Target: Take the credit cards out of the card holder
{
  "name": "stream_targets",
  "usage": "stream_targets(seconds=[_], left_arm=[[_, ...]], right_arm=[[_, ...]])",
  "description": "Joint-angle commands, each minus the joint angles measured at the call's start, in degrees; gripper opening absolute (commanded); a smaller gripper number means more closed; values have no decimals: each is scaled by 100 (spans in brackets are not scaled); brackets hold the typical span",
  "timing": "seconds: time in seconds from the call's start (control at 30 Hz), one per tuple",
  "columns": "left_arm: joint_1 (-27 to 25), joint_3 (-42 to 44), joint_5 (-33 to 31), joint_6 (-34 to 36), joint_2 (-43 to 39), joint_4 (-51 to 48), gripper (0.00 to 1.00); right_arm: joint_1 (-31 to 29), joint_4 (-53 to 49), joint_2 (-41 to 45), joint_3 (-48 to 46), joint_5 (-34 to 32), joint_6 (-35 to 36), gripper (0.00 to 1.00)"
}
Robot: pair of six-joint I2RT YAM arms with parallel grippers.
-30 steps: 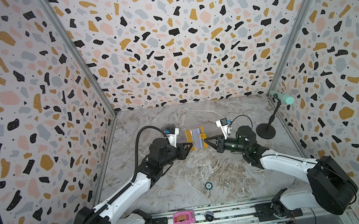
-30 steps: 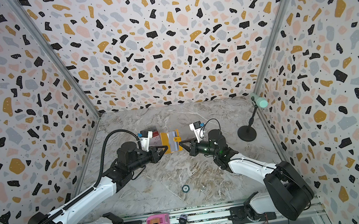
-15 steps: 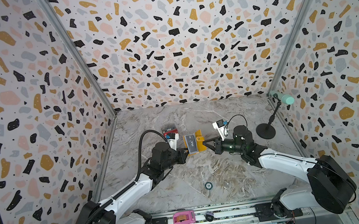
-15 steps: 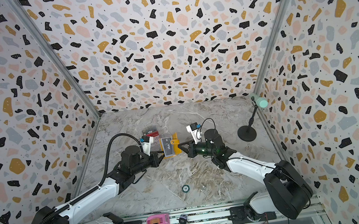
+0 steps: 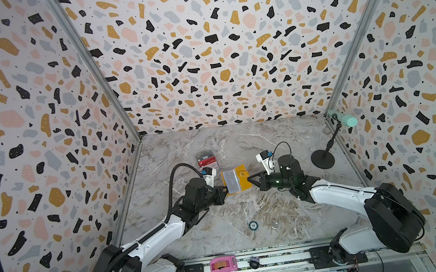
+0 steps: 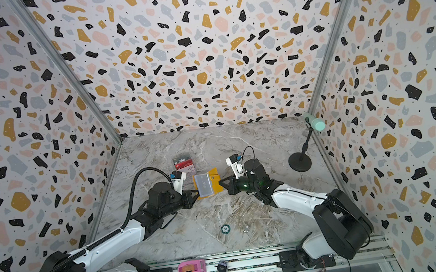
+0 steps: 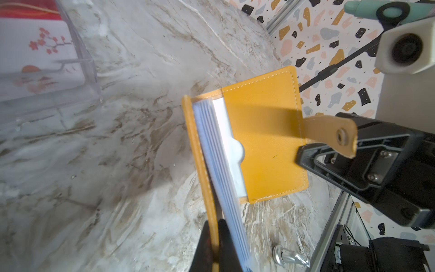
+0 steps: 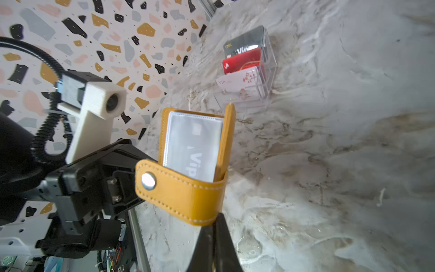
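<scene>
My left gripper should stay closed for now, because the card holder hangs open above the marble table with empty space beneath this cover, and this cover would fall if I let go. I should first lower my left gripper about 10 cm and move it about 2 cm back toward my base, then open it to let go.
The mustard-yellow card holder hangs open like a book between my two grippers in both top views. My left gripper is shut on the edge of one cover, beside the fanned clear sleeves. My right gripper is shut on the other cover where the snap tab joins. The front sleeve holds a greyish card with "Vip" lettering. A white card sits in the cover pocket. Black, red and white credit cards stand in a clear acrylic stand.
A black round-based stand with a teal head is at the right wall. A round chip and a small shiny piece lie near the front. A pink object rests on the front rail.
My left gripper has stayed closed on the card holder's cover. The card holder has shifted a little toward the front and stands more open between the two grippers.
</scene>
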State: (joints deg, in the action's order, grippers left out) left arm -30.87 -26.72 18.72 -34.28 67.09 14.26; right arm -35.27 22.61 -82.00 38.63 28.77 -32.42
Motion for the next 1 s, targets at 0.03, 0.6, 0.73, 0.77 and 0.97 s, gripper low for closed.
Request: stream_targets(seconds=[0.03,0.6,0.73,0.77,0.97], left_arm=[[-11,207,-26,19,-39,111,0],[-17,582,-32,263,1013,341,0],[-15,563,-164,310,1130,274,1],[-15,569,-192,332,1164,263,2],[-15,657,-410,346,1267,243,8]], right_arm=[[-18,-290,-208,178,-93,122,0],[-7,-499,-1133,84,-91,31,1],[-14,-452,-1268,38,-191,-16,4],[-3,-459,-1296,34,-234,-32,6],[43,-559,-1433,8,-473,-89,8]])
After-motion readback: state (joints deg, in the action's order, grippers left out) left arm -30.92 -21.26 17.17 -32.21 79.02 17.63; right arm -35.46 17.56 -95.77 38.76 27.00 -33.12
